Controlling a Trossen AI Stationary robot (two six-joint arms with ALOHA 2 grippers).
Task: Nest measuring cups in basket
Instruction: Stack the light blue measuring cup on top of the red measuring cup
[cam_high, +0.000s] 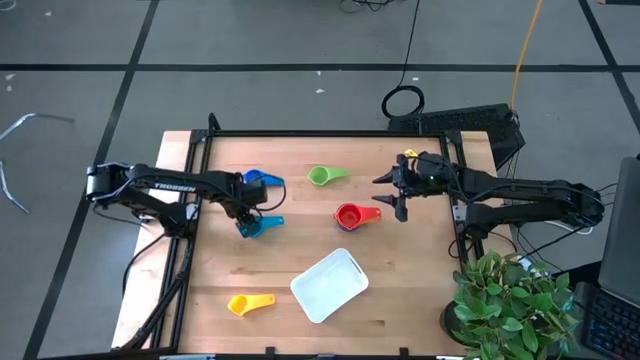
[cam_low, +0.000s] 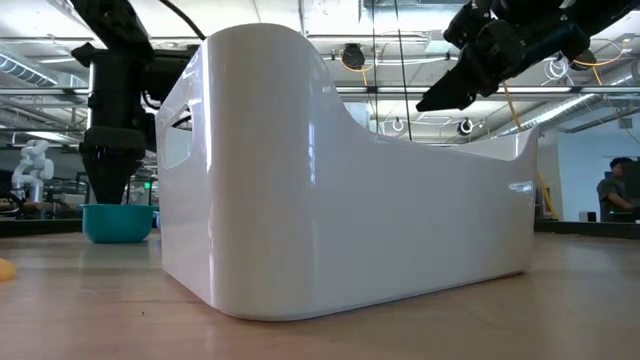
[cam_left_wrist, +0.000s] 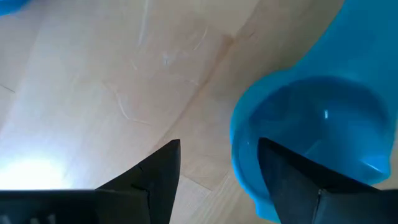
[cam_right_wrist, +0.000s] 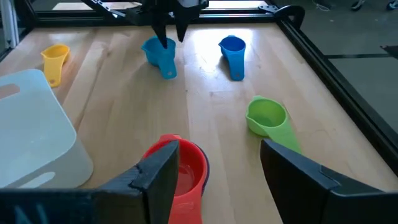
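Observation:
My left gripper will next grab the light blue cup by its bowl's rim (cam_left_wrist: 239, 124) to nest it.
A light blue measuring cup (cam_high: 260, 225) stands upright on the wood at the table's left, and my left gripper (cam_high: 246, 216) points straight down over it, open. One of its fingers (cam_left_wrist: 292, 180) is inside the bowl (cam_left_wrist: 323, 124) and the other (cam_left_wrist: 155, 180) is outside the rim; I see no touch. My right gripper (cam_high: 392, 195) hovers open at the right, slanting down toward the red cup (cam_right_wrist: 186, 168) without touching it. A dark blue cup (cam_high: 262, 182), a green cup (cam_high: 325, 176) and a yellow cup (cam_high: 250, 303) lie loose. The white basket (cam_high: 328, 285) stands at the near middle.
A black metal frame (cam_high: 200, 150) runs round the table's edges. A potted plant (cam_high: 510, 300) stands by the near right corner. In the low view the basket (cam_low: 350, 200) fills most of the picture. Bare wood lies between the cups and the basket.

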